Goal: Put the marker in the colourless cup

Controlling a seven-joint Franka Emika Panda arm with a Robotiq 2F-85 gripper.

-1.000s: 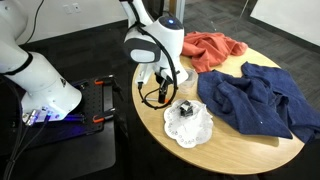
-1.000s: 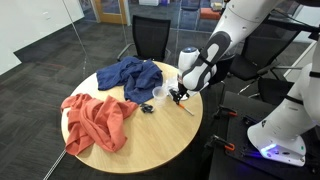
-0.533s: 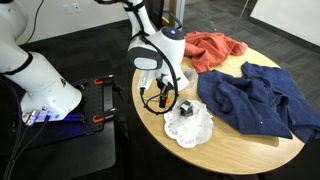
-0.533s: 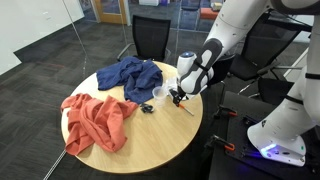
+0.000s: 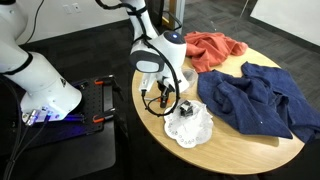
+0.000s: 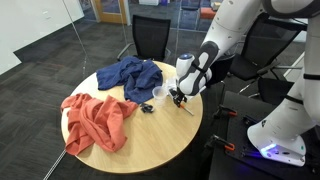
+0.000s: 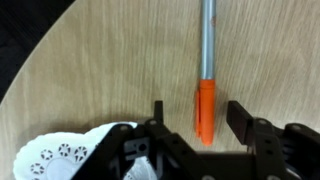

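My gripper's fingers are apart on either side of the orange cap. The marker [image 7: 207,60] would stay on the tabletop if I lifted now.
The marker [image 7: 207,60] has a grey barrel and an orange cap. It lies flat on the wooden table, at the table's edge in an exterior view [image 6: 186,108]. My gripper [image 7: 198,112] is open and low over it, with the orange cap between the two fingers and neither finger touching it. The gripper shows in both exterior views [image 5: 160,98] [image 6: 179,96]. The colourless cup [image 5: 185,109] stands next to a white doily [image 5: 190,128] beside the gripper, and it also shows in an exterior view [image 6: 158,93].
A blue cloth [image 5: 255,100] and a red cloth [image 5: 212,50] cover much of the round table [image 5: 225,150]. A small black object [image 6: 146,108] lies near the cup. The table edge is close to the marker. A black chair [image 6: 150,35] stands behind the table.
The gripper has sunk a little toward the table over the marker. The marker, cup and cloths have not moved.
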